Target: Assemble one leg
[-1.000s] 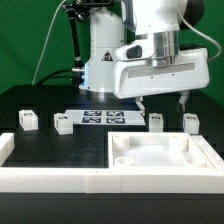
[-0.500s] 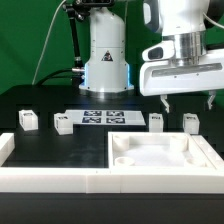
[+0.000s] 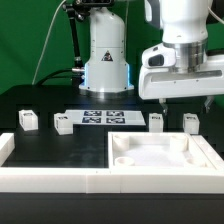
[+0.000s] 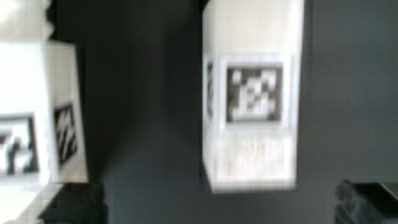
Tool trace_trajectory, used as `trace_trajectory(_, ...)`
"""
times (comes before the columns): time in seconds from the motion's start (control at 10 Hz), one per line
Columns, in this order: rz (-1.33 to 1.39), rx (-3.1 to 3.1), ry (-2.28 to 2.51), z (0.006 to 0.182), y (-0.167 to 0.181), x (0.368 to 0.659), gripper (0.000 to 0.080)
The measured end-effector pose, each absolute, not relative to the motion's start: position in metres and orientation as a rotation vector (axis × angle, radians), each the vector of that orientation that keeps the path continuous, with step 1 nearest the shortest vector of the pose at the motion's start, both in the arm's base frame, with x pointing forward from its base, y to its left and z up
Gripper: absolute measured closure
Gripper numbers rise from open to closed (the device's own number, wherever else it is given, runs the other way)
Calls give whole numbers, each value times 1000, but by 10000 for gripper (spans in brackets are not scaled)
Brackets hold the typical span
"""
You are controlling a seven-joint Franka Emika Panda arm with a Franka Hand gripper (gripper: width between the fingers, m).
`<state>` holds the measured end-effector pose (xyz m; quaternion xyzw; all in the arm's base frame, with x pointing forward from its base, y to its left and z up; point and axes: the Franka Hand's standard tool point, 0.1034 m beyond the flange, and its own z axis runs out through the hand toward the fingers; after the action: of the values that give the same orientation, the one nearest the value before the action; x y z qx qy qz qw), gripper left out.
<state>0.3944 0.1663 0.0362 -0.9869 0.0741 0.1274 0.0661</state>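
I should grab the white leg by its tagged body (image 3: 190, 123) (image 4: 253, 100) next. My gripper can then fit the leg into the panel's corner socket.
Four small white legs with tags lie on the black table in the exterior view: two at the left (image 3: 28, 119) (image 3: 63, 124) and two at the right (image 3: 156, 121) (image 3: 191, 122). My gripper (image 3: 188, 102) hangs open and empty above the two right legs, touching neither. The wrist view is blurred. It shows one leg (image 4: 254, 95) with its tag face up between the spread jaws and part of another leg (image 4: 36, 110) at the side. The gripper (image 4: 214, 205) is well above them, with its dark fingertips (image 4: 365, 200) at the picture's corners.
The large flat white panel (image 3: 160, 152) with round corner sockets lies in front of the right legs. The marker board (image 3: 105, 117) lies between the leg pairs. A white frame rail (image 3: 50, 178) runs along the front. The arm's base (image 3: 105, 60) stands behind.
The gripper has moved to the exterior view's right, from above the marker board's end to above the two right legs. It stayed open. The legs have not moved.
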Motion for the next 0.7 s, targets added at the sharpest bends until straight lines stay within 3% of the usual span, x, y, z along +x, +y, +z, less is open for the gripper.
trace_trajectory(0.3, 794, -2895, 190, 38, 177, 393, 150)
trace_trajectory(0.7, 1209, -2754, 203, 28, 168, 389, 150)
